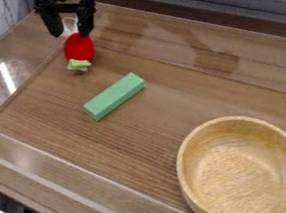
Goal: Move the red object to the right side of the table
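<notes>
My gripper should go lower before it closes on the fruit. My fingers are still above the red fruit (79, 50) and don't reach the sides of its rounded body yet.
The red object (79, 49), a small rounded toy fruit with a light green leafy end toward the camera, lies at the far left of the wood-grain table (200, 64). My black gripper (72, 30) points down directly over and just behind it. It is open, with one finger on each side of the fruit's upper edge. Nothing is held, and I cannot tell whether the fingertips (55, 31) touch the fruit.
A flat green block (113, 96) lies diagonally a little nearer than the fruit. A round wooden bowl (243, 169) fills the near right corner. Low clear acrylic walls (60, 166) border the tabletop.
</notes>
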`<state>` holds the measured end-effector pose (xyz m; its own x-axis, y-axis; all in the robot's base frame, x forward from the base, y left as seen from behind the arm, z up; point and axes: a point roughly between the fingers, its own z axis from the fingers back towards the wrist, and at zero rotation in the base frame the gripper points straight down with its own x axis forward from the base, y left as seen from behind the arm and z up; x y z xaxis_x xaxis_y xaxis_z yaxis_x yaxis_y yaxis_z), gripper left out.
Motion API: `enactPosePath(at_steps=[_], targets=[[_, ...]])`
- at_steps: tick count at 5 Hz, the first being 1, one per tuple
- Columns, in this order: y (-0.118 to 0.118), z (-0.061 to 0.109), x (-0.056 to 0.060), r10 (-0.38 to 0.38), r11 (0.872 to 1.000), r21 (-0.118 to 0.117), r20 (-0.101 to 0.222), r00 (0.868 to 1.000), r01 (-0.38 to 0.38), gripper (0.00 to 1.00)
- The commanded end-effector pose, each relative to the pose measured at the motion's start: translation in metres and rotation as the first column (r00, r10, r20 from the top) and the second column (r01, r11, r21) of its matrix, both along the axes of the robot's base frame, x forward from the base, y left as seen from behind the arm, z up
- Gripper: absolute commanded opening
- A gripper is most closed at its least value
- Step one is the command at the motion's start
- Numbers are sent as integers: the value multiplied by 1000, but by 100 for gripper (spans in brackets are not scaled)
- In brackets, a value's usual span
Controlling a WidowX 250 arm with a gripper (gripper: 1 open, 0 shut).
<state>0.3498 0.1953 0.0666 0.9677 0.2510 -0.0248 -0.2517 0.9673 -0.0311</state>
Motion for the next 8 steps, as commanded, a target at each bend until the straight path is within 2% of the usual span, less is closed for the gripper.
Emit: enactPosePath(at_steps=[1, 5, 6, 8], targets=[[8, 14, 10, 4, 999, 47, 49, 999, -7, 100], [11, -13, 18, 21, 998, 65, 17, 1000, -22, 100], [10, -17, 20, 25, 998, 66, 13, 1000, -25, 0], [4, -17, 22, 10, 999, 48, 2, 1000, -10, 0]])
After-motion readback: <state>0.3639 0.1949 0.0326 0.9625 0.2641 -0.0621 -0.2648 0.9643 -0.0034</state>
